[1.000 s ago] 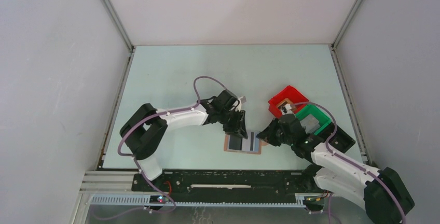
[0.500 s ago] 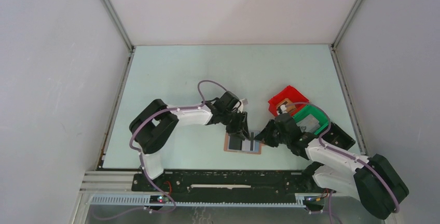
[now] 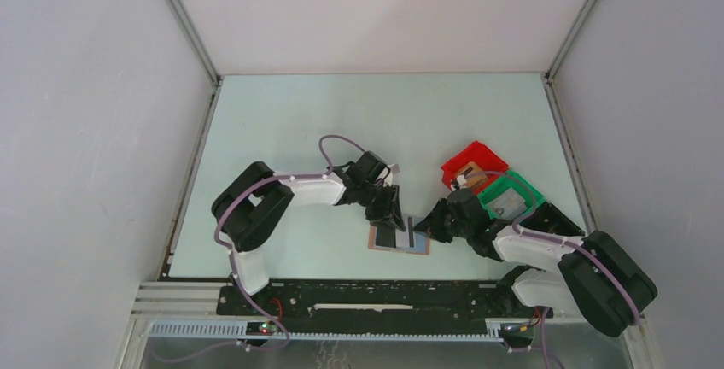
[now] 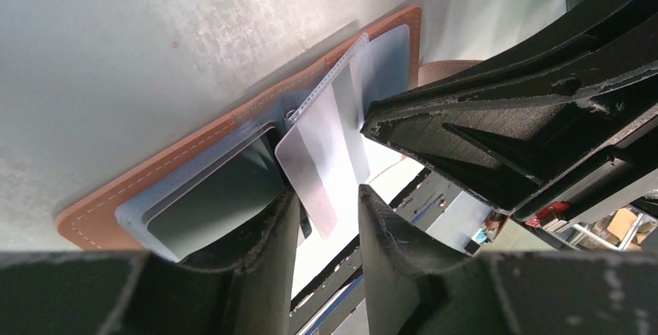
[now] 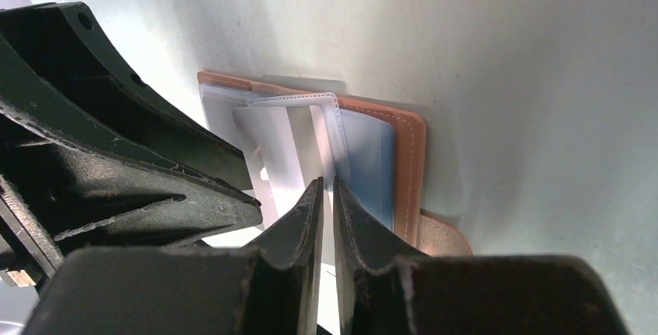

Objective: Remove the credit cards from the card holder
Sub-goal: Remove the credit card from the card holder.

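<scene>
The card has its loose end [image 3: 399,232] [image 4: 323,217] between my left gripper's fingers. My left gripper closes on the card next, which would catch it.
The tan-brown card holder [image 3: 399,239] lies open on the table near the front edge, its blue-grey panels [image 4: 221,188] facing up. A clear stitched sleeve leaf holding a pale card [image 4: 326,153] stands up from its spine. My right gripper [image 5: 326,189] comes in from the right, jaws nearly together, pinching the leaf's edge [image 5: 324,129]. My left gripper [image 4: 324,212] hangs over the holder's left half with its fingers [image 4: 271,230] apart; the leaf's free end reaches into the gap and touches neither finger. The small side tab [image 5: 438,234] shows at the holder's right edge.
A red bin [image 3: 472,164] and a green bin [image 3: 512,194] stand side by side just right of the holder, behind my right arm. The green bin holds a grey card. The black base rail [image 3: 359,299] runs along the near edge.
My right gripper has crept left over the holder and narrowed slightly, its arm folding in closer. The left gripper has shifted a little down and left over the holder.
</scene>
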